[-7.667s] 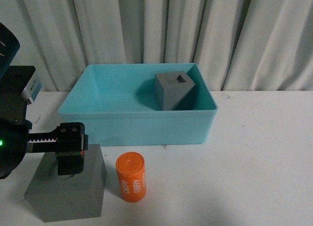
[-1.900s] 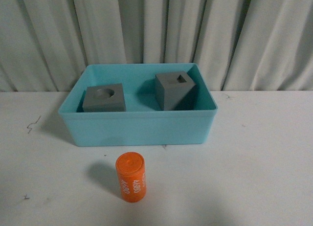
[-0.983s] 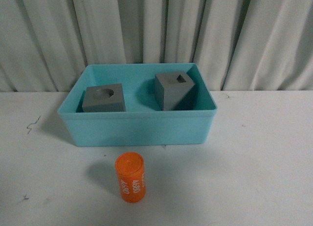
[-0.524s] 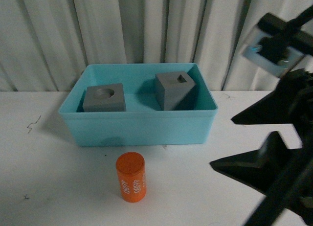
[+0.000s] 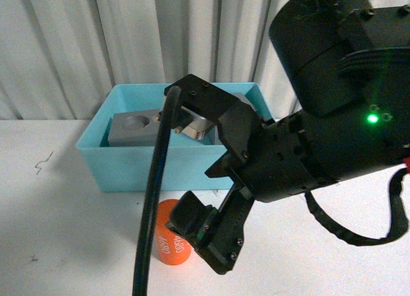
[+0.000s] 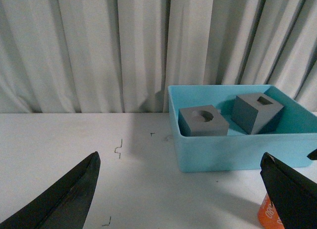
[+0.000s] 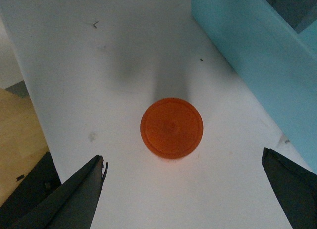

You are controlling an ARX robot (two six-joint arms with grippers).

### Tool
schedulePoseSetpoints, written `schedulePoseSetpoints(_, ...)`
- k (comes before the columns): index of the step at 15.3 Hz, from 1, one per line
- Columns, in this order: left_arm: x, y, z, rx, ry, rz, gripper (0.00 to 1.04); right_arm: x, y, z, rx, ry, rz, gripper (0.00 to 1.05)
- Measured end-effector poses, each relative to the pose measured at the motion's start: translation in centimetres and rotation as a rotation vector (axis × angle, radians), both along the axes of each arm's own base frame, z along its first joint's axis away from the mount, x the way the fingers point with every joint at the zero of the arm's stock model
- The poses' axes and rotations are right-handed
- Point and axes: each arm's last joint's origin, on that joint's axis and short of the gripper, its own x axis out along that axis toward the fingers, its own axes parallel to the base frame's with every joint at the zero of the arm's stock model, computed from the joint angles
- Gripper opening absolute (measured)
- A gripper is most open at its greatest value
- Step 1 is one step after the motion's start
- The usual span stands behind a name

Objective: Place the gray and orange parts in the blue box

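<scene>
The cylinder needs to go in the blue box, so the robot's right gripper should next grab the orange cylinder's round top end.
The orange cylinder stands upright on the white table in front of the blue box. The right wrist view shows its round top from above. My right gripper is open above it, its fingers wide to either side, touching nothing. The gray block with a round recess and the gray block with a square hole lie in the blue box. My left gripper is open and empty, high over the table, facing the box.
My right arm fills the right of the front view and hides the square-hole block there. White curtains hang behind the table. The table edge and wooden floor show beside the cylinder in the right wrist view.
The left gripper has put the round-recess block into the box and withdrawn. My right arm has swung in from the right and now hangs over the orange cylinder.
</scene>
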Motion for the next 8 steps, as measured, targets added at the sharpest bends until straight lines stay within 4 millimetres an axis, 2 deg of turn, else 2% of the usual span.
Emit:
schedulePoseSetpoints(2, 0.0, 0.0, 0.0, 0.0, 0.0, 0.0, 0.98, 0.5, 1.5, -0.8, -0.002, 0.018, -0.003, 0.98)
schedulePoseSetpoints(4, 0.0, 0.0, 0.0, 0.0, 0.0, 0.0, 0.98, 0.8, 2.8, -2.9, -0.04, 0.028, -0.021, 0.98)
schedulePoseSetpoints(8, 0.0, 0.0, 0.0, 0.0, 0.0, 0.0, 0.98, 1.4, 4.4, -4.2, -0.055, 0.021, -0.028, 0.98)
